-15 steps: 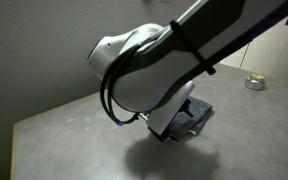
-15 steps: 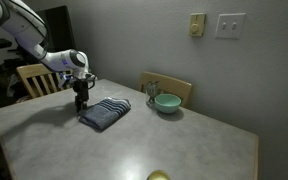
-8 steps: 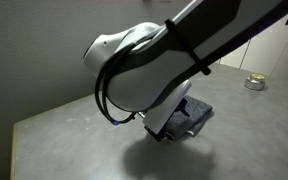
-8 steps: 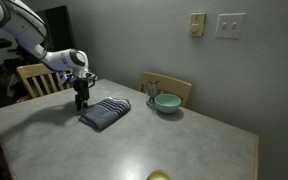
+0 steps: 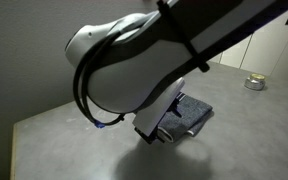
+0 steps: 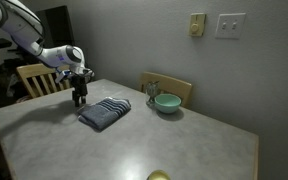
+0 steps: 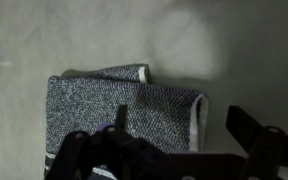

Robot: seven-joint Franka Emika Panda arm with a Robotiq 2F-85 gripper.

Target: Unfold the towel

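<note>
I will next grab the top layer at its white-edged corner, fingers on both sides of that layer's edge, leaving the layer beneath free to unfold the towel (image 6: 105, 112).
The towel (image 6: 105, 112) lies folded on the grey table, dark grey-blue with thin white stripes on top. In an exterior view much of the towel (image 5: 191, 110) shows beside the arm. The wrist view shows the folded towel (image 7: 114, 115) from above, with a white-edged fold at its right side. My gripper (image 6: 79, 98) hovers by the towel's far left end, a little above the table. Its fingers (image 7: 179, 130) are spread apart and empty, one over the cloth and one past the folded edge.
A teal bowl (image 6: 166, 102) and a glass (image 6: 151, 93) stand on the table near a wooden chair (image 6: 169, 86). Another chair (image 6: 34, 78) stands behind the arm. A small metal dish (image 5: 255, 83) sits at the far edge. A yellow object (image 6: 159, 176) lies at the front edge.
The arm has shifted slightly towards the towel's far left end and risen a little. The towel has not moved.
</note>
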